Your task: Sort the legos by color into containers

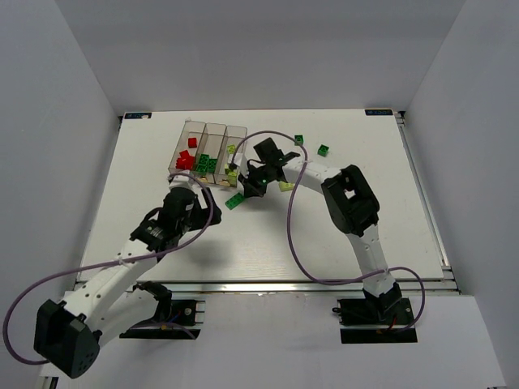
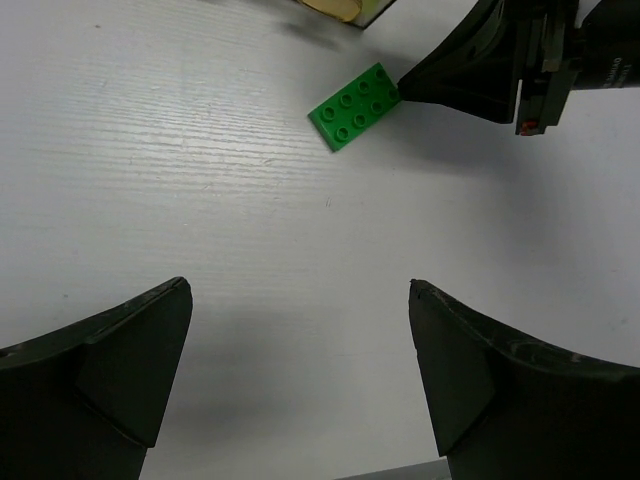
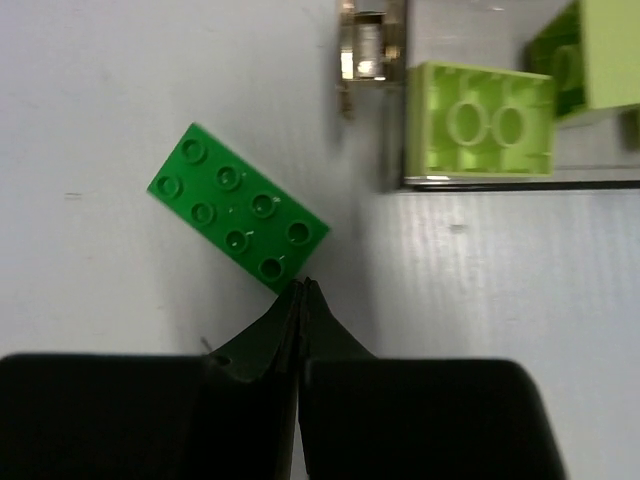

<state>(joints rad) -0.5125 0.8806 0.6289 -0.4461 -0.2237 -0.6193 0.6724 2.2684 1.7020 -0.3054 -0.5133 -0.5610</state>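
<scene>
The flat green plate should go into the middle container with the green legos, so my left gripper should next grab the plate by its long edges.
A flat green lego plate lies on the white table just in front of the containers. My right gripper is shut with nothing in it, its tip touching the plate's near corner. My left gripper stands open over bare table, a short way short of the plate. The three clear bins hold red legos on the left, green legos in the middle and yellow-green legos on the right.
Two loose green bricks lie at the back right of the table. A yellow-green brick lies by the right arm's wrist. A purple cable loops over the table beside the right arm.
</scene>
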